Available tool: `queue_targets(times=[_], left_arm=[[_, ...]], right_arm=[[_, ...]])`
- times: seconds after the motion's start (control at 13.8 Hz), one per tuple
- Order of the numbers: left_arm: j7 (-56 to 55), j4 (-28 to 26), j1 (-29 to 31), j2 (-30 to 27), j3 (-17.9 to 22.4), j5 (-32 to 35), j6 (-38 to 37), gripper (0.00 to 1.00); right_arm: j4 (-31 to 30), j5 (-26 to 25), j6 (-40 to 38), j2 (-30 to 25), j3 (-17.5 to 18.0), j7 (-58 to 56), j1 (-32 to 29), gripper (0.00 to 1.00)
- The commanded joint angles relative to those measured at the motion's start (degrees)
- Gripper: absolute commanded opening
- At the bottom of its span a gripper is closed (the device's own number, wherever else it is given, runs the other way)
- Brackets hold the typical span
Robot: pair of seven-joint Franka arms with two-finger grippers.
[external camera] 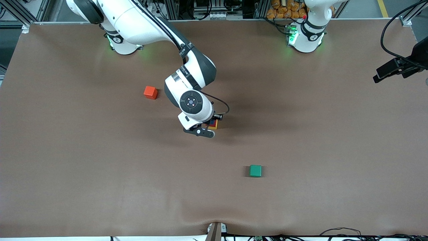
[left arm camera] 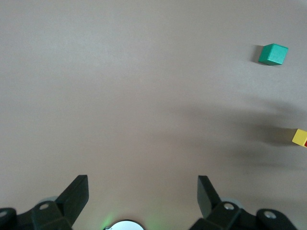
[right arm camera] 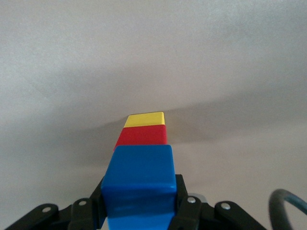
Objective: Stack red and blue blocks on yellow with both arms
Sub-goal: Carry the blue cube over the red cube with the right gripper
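Note:
I will open my right gripper now. The blue block would stay standing, because its bottom touches the red block in the right wrist view.
The blue block sits on top of the red block, which sits on the yellow cube; the three form one stack. My right gripper is shut on the blue block, one finger against each side. In the front view the right gripper and wrist cover most of the stack at mid-table; only small parts of the three blocks show. My left gripper is open and empty, waits high over bare table, and shows at the right edge of the front view. The yellow cube shows at the edge of the left wrist view.
A green cube lies nearer the front camera than the stack and also shows in the left wrist view. An orange-red cube lies toward the right arm's end. My left gripper overhangs the left arm's end.

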Motion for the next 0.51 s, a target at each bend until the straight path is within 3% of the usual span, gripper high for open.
queue_targets(times=[0.0, 0.15, 0.22, 0.29, 0.44], left_arm=[[0.28, 1.16, 0.02, 0.28, -0.19, -1.07, -0.18, 1.00], [0.37, 0.98, 0.02, 0.28, -0.54, -1.07, -0.18, 1.00], [0.46, 0.81, 0.02, 0.45, -0.54, -1.07, -0.18, 1.00], [0.55, 0.80, 0.02, 0.54, -0.62, -1.07, -0.18, 1.00], [0.72, 0.72, -0.07, 0.71, -0.71, -1.07, -0.26, 1.00]], right_arm=[[1.92, 0.73, -0.02, 1.38, -0.09, -0.37, 0.28, 0.00], [1.92, 0.73, -0.02, 1.29, -0.09, -0.46, 0.28, 0.00], [1.92, 0.73, -0.10, 1.38, -0.09, -0.20, 0.28, 0.31], [1.84, 0.56, -0.19, 1.29, -0.09, -0.46, 0.37, 0.99], [1.84, 0.47, -0.54, 1.29, -0.09, -0.55, 0.55, 1.00]])
